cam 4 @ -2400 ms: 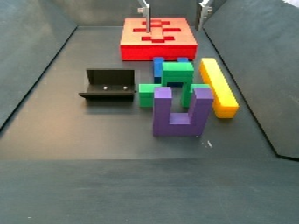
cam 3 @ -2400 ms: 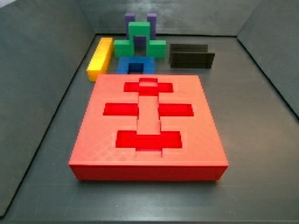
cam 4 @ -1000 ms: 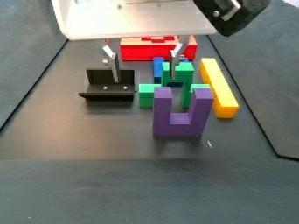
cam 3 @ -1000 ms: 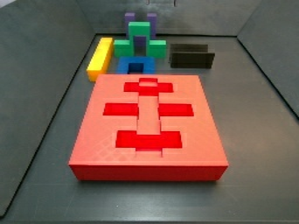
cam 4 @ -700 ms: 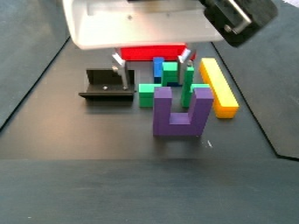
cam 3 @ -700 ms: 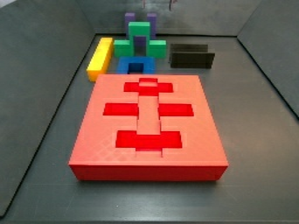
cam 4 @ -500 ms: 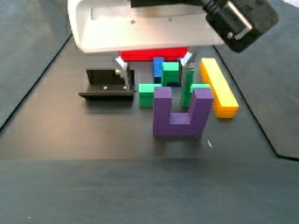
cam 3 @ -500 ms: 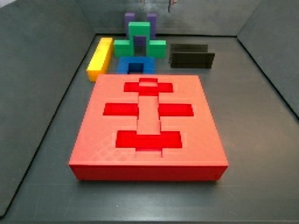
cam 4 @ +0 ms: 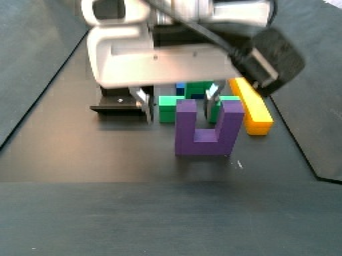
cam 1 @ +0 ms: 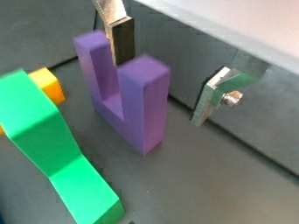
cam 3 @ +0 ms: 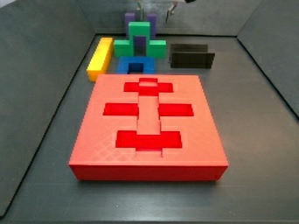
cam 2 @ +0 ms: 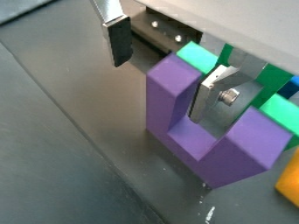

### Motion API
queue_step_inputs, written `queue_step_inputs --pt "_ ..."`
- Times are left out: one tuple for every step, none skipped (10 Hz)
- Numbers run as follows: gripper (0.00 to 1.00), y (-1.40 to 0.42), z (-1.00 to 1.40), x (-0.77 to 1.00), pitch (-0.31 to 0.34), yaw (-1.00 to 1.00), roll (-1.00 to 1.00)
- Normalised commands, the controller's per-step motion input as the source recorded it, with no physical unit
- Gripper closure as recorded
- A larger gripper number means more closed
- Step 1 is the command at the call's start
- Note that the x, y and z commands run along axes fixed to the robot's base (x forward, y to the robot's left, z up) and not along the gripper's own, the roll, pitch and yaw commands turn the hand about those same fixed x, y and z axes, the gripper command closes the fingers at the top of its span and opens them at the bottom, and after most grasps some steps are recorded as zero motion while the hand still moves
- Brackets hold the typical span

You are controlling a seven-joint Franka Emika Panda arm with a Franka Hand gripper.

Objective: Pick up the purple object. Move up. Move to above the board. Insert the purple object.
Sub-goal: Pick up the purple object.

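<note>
My gripper grabs the purple object by one upright arm (cam 1: pixel 143 74) next, to insert it into the board.
The purple object (cam 4: pixel 210 125) stands upright, arms up, on the dark floor; it shows in both wrist views (cam 1: pixel 122 87) (cam 2: pixel 198 131). In a side view (cam 3: pixel 129 18) it is at the far end, partly behind the green block. My gripper (cam 4: pixel 177 100) is open and low over it. In both wrist views the gripper (cam 1: pixel 163 74) (cam 2: pixel 163 83) straddles one arm: one finger (cam 2: pixel 216 92) is in the slot between the arms, one finger (cam 2: pixel 117 39) outside, with gaps. The board (cam 3: pixel 146 118) lies flat, well apart from the gripper; in the other side view the arm hides it.
A green stepped block (cam 4: pixel 171 102) (cam 1: pixel 47 149) stands right behind the purple object. A yellow bar (cam 4: pixel 251 100) (cam 3: pixel 100 57) lies beside it, and a blue block (cam 3: pixel 136 66) lies by the board. The fixture (cam 4: pixel 118 105) (cam 3: pixel 191 57) stands beside the gripper. Grey walls enclose the floor.
My gripper has descended from above the purple object; its open fingers now sit around one arm of the purple object. The blocks have not moved.
</note>
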Motion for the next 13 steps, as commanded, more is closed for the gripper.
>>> queue_step_inputs --pt "0.00 0.00 -0.27 -0.03 0.000 0.00 0.05" --pt "0.00 0.00 -0.18 0.00 0.000 0.00 0.00" --pt "0.00 0.00 -0.02 0.00 0.000 0.00 0.00" --pt "0.00 0.00 -0.05 0.00 0.000 0.00 0.00" --pt "0.00 0.00 0.00 0.00 0.000 0.00 0.02" --pt "0.00 0.00 0.00 0.00 0.000 0.00 0.00" --pt "1.00 0.00 0.00 0.00 0.000 0.00 0.00" --pt "1.00 0.00 0.00 0.00 0.000 0.00 0.00" --pt "1.00 0.00 0.00 0.00 0.000 0.00 0.00" --pt "1.00 0.00 0.00 0.00 0.000 0.00 0.00" --pt "1.00 0.00 0.00 0.00 0.000 0.00 0.00" --pt "1.00 0.00 0.00 0.00 0.000 0.00 0.00" --pt "1.00 0.00 0.00 0.00 0.000 0.00 0.00"
